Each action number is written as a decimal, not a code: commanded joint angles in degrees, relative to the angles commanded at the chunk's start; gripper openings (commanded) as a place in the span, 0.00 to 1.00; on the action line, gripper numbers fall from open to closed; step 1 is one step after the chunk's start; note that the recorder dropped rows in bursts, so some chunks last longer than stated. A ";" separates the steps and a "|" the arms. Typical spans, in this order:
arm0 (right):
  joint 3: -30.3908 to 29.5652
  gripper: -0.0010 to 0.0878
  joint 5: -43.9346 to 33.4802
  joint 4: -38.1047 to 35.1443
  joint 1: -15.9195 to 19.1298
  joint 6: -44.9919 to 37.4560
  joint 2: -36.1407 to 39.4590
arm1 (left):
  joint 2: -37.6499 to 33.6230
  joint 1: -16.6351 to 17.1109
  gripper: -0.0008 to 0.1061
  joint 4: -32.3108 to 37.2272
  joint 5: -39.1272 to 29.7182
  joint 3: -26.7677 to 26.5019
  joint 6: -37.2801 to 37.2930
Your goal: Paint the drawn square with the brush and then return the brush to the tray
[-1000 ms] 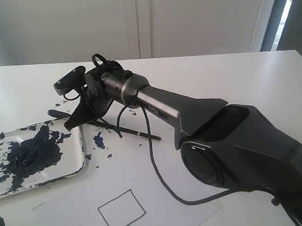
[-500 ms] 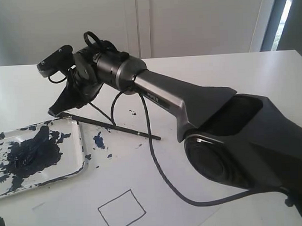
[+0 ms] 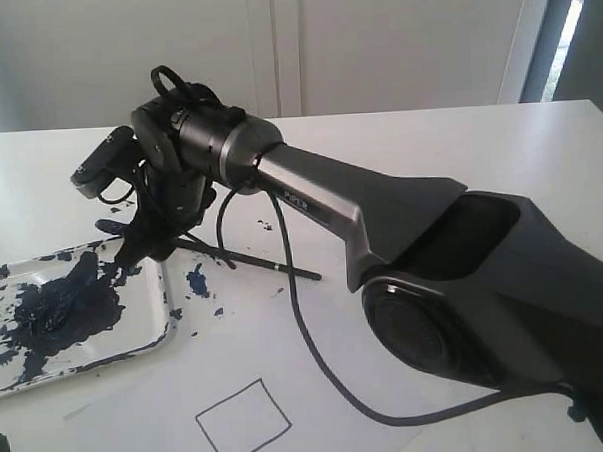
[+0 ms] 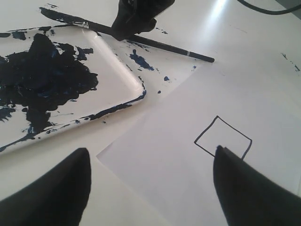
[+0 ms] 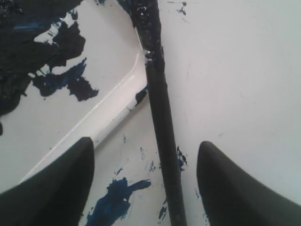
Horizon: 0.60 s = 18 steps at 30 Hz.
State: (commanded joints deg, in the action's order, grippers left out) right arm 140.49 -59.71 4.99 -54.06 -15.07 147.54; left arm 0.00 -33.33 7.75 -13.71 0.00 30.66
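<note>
My right gripper's fingers are above the black handle and would miss it if they closed now. I should first lower the gripper.
The brush (image 3: 233, 257) lies flat on the table, its paint-coated tip resting by the far right corner of the tray (image 3: 164, 327). My right gripper (image 3: 142, 248) reaches across and hangs low over the brush near that corner. In the right wrist view it (image 5: 146, 142) is open, its fingers either side of the black handle (image 5: 162, 113) without touching it. The drawn square (image 3: 243, 422) has a white interior and sits on the paper near the front. My left gripper (image 4: 150, 149) is open and empty above the paper's corner, beside the square (image 4: 223, 138).
A dark blue-black paint blob (image 3: 60, 302) covers much of the tray. Blue splatters (image 3: 197, 282) mark the table between the tray and the brush. The white paper sheet (image 3: 318, 385) lies at the front. The right arm's thick body (image 3: 464, 289) fills the right side.
The right gripper rose and swung left toward the tray's corner, then came back down over the brush. The brush, tray and square have not moved.
</note>
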 joint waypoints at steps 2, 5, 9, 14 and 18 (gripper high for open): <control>0.00 0.69 0.00 1.56 0.22 0.24 0.37 | 0.00 0.00 0.71 0.00 0.00 0.00 0.00; 0.00 0.69 -0.86 3.83 0.58 1.13 1.39 | 0.00 0.00 0.71 0.00 0.00 0.00 0.00; 0.00 0.69 -0.59 4.09 0.69 1.41 2.37 | 0.00 0.00 0.71 0.00 0.00 0.00 0.00; 0.00 0.58 -0.28 4.09 0.79 2.53 2.50 | 0.00 0.00 0.71 0.00 0.00 0.00 0.00; 0.00 0.42 -1.04 4.09 0.92 3.42 3.22 | 0.00 0.00 0.71 0.00 0.00 0.00 0.00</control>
State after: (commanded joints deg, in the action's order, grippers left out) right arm 140.49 -60.75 9.08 -53.14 -11.65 150.75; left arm 0.00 -33.33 7.75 -13.71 0.00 30.66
